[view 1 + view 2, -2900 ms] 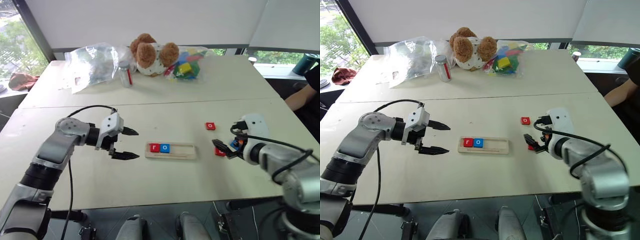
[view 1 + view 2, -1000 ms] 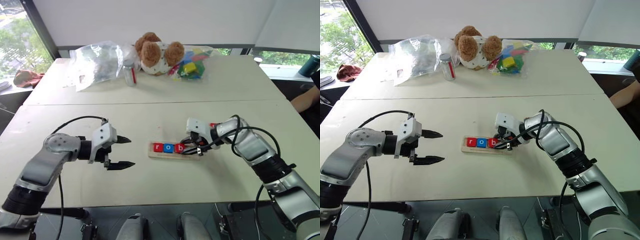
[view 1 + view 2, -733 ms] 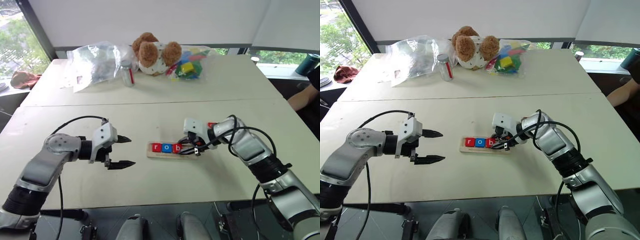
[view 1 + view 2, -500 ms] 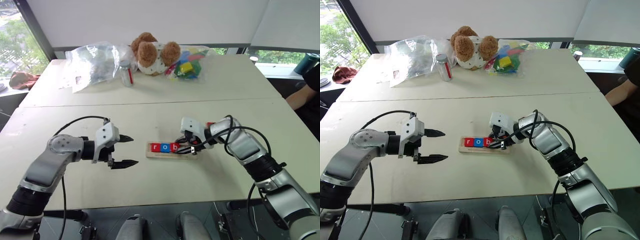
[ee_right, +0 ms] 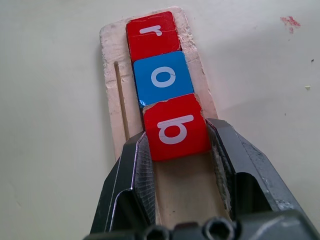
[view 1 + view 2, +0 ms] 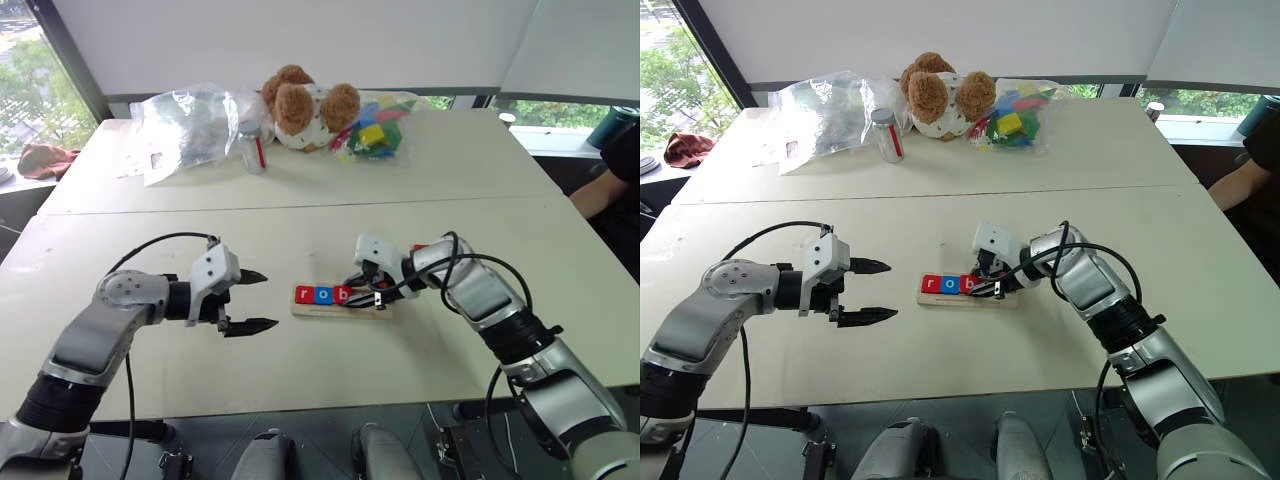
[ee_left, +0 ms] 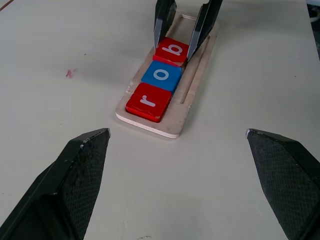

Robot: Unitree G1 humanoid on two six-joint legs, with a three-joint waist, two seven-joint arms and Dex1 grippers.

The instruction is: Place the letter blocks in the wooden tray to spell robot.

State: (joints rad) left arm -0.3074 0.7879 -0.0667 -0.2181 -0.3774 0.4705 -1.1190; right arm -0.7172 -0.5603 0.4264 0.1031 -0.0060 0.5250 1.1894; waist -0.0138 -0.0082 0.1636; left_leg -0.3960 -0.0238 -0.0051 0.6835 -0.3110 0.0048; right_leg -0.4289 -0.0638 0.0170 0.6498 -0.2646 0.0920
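Observation:
The red b block sits in the wooden tray [image 6: 372, 306] beside the o block, so my right gripper releases the b block next.
The wooden tray [image 6: 372, 306] lies mid-table. In it sit a red r block [image 6: 304, 294], a blue o block [image 6: 323, 295] and a red b block [image 6: 342, 294] in a row. My right gripper [image 5: 177, 142] is shut on the b block [image 5: 176, 131], one finger on each side, and the block touches the o block [image 5: 162, 78]. My left gripper [image 6: 270, 300] hangs open to the tray's left, apart from it and pointing at it. A red tile [image 6: 419, 246] peeks out behind my right forearm.
At the table's far side stand a teddy bear [image 6: 305, 105], a clear plastic bag [image 6: 185, 125], a small bottle [image 6: 251, 148] and a bag of coloured blocks [image 6: 380, 125]. A person's arm [image 6: 605, 190] shows at the right edge.
My right gripper was already at the b block in the tray and edged the whole row left along the tray. The left arm stayed put.

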